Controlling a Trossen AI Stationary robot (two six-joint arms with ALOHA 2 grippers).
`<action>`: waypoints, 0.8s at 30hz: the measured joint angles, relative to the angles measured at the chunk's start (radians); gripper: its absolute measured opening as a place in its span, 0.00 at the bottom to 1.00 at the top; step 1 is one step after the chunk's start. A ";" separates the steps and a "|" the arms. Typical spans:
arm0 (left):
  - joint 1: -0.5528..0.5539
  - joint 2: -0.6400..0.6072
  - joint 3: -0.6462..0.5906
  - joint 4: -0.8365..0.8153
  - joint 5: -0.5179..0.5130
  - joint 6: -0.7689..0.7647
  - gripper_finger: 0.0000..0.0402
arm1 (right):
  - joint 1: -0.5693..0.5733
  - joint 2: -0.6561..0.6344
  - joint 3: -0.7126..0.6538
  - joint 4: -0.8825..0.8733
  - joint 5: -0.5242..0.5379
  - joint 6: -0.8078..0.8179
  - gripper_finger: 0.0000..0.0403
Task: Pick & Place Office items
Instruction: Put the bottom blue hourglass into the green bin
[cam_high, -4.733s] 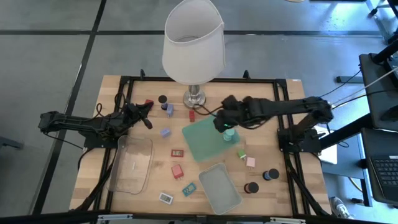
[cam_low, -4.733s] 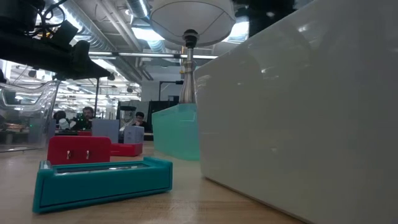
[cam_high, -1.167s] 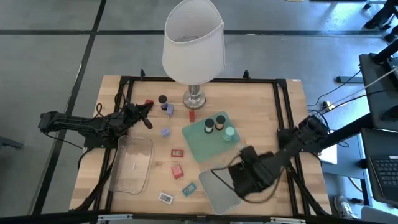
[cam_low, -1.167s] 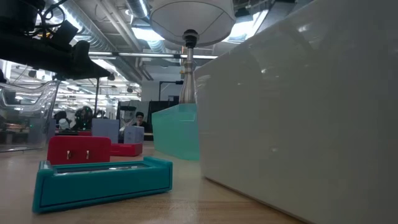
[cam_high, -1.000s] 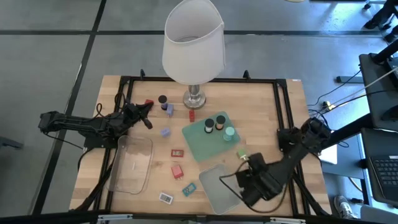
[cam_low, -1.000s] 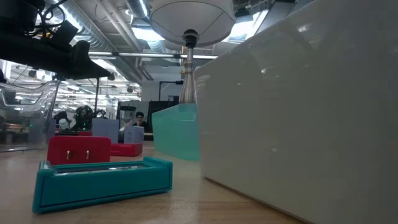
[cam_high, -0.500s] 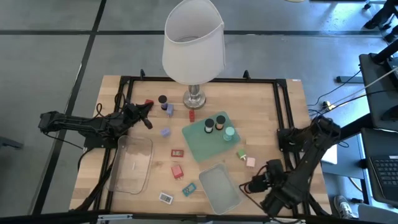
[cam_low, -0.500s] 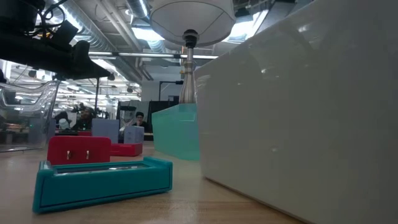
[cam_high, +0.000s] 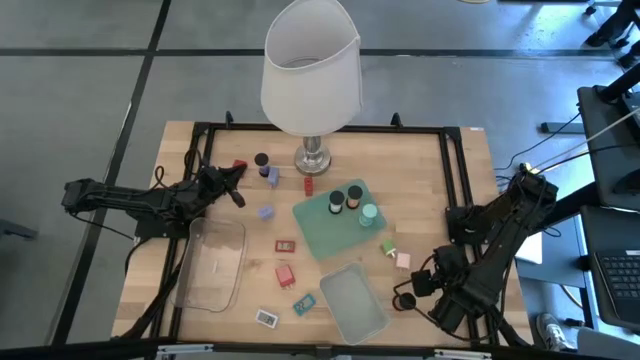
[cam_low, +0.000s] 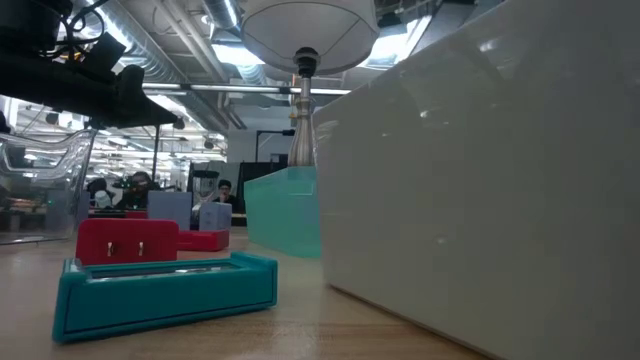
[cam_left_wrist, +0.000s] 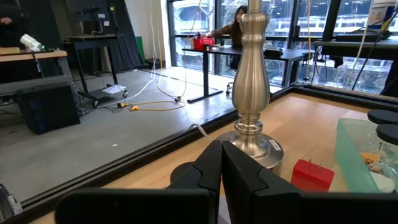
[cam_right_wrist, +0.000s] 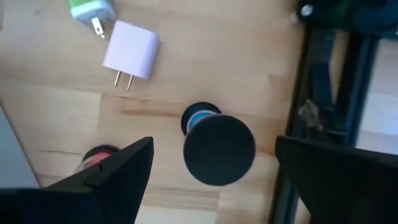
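Note:
My right gripper should go lower before it closes on the cylinder: my fingers are above the cylinder's black top (cam_right_wrist: 219, 150) between them, so they would miss if I closed now.
My right gripper (cam_right_wrist: 213, 146) hangs open over the table's near right corner (cam_high: 425, 288), pointing down. A short dark cylinder with a black top (cam_right_wrist: 219, 149) stands on the wood between its fingers, untouched. A second cylinder with a black top and a reddish body (cam_right_wrist: 99, 154) peeks out beside one finger (cam_high: 404, 299). A lavender plug block (cam_right_wrist: 132, 48) and a green block (cam_right_wrist: 92, 9) lie farther off. Three cylinders stand on the mint tray (cam_high: 318, 232). My left gripper (cam_left_wrist: 221, 168) waits shut at the far left (cam_high: 235, 186).
The lamp (cam_high: 310, 70) stands at the far middle, its base (cam_left_wrist: 252, 134) before my left gripper. A clear bin (cam_high: 212, 262) sits near left, a second tray (cam_high: 352, 300) near middle. Red, teal and white items (cam_high: 286, 275) lie between. The black frame rail (cam_right_wrist: 323, 68) runs beside my right gripper.
My right gripper has swung from above the grey tray's right edge toward the table's right edge and now hangs over the cylinders at the near right corner. Nothing on the table has moved.

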 joint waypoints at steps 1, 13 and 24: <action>0.000 0.000 0.000 0.000 0.000 0.000 0.02 | 0.001 -0.005 -0.020 0.021 -0.003 0.000 0.85; 0.000 0.000 0.000 0.000 0.000 0.000 0.02 | 0.001 -0.015 -0.132 0.139 -0.023 -0.019 0.85; 0.000 0.000 0.000 0.000 0.000 0.000 0.02 | 0.000 -0.015 -0.152 0.203 -0.023 -0.019 0.63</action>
